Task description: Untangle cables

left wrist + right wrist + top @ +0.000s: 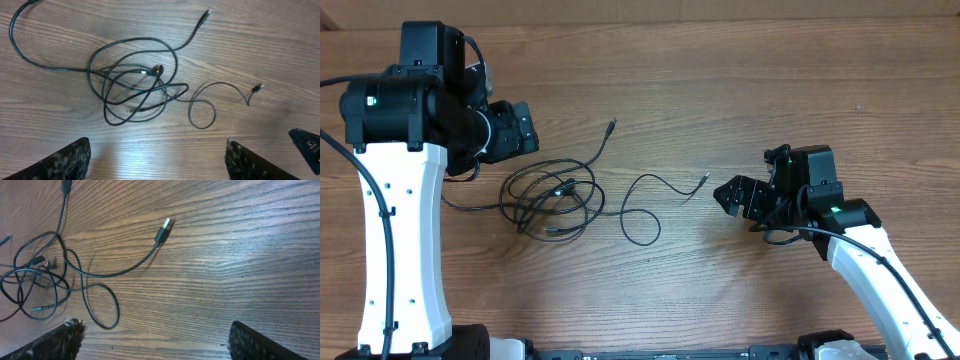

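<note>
The left gripper grips the loose end's cord behind its plug next, leaving the plug free, to pull the cord from the knot.
The cables (552, 194) lie in a tangled knot of thin black cord left of the table's middle. One loose end runs up to a plug (611, 126). Another curls into a loop (640, 226) and ends at a silver-tipped plug (705, 177). The knot shows in the left wrist view (135, 90) and at the left of the right wrist view (37, 282), with the silver-tipped plug (164, 229) near the top. My left gripper (157, 160) is open and empty, raised above the knot's left side. My right gripper (732, 193) is open and empty, just right of the silver-tipped plug.
The wooden table (740, 90) fills the view. The left arm's white column (405, 250) stands at the left edge, and the right arm's white link (880, 275) reaches in from the bottom right. A thicker black arm wire (350, 150) runs along the left arm.
</note>
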You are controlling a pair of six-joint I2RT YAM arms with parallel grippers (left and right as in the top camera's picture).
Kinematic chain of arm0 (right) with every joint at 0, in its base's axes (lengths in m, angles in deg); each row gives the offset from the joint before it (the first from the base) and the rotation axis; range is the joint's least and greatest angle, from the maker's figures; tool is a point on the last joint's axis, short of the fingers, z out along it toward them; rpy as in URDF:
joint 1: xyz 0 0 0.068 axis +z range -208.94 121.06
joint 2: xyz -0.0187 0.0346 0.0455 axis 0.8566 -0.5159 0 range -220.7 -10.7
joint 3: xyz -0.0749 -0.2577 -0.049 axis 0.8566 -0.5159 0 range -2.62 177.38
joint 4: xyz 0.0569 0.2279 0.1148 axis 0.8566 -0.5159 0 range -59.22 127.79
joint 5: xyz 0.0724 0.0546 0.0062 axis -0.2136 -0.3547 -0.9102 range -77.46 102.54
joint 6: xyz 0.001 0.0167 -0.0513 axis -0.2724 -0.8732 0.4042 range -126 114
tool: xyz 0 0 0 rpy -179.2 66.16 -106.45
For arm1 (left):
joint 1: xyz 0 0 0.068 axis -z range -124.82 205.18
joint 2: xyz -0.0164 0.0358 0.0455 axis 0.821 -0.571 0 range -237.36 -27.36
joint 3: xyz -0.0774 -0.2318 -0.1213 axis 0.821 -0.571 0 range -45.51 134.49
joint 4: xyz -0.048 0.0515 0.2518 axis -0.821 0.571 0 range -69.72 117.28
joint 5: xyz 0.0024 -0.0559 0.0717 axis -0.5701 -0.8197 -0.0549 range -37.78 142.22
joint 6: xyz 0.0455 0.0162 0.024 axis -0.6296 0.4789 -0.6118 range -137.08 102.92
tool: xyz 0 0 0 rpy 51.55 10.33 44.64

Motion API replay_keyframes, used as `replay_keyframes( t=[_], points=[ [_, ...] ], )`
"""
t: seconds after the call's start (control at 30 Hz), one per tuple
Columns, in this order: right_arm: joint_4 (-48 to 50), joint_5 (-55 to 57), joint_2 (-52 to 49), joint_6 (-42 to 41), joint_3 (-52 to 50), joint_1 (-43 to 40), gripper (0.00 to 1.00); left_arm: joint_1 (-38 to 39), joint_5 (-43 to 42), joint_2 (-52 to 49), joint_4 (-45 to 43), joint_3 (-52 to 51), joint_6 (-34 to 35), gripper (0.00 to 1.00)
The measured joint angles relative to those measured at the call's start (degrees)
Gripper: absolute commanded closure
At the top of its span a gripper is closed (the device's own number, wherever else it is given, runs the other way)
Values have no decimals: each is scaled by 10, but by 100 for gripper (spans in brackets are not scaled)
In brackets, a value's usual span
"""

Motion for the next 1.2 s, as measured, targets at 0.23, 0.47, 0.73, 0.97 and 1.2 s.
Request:
replay_keyframes(
  t=[0.23,0.47,0.73,0.97,1.2],
  points=[
    [0,0,0,0,0,0,9,5,5,0,-21,-71,0,15],
    [0,0,0,0,0,0,9,69,-5,0,-108,-193,-66,15],
    [0,0,0,0,0,0,9,129,74,0,-209,-333,-124,21],
    [0,0,0,0,0,0,9,124,137,0,-277,-403,-109,23],
    [0,2,0,0,0,0,9,124,150,-1,-332,-452,-77,56]
  ],
)
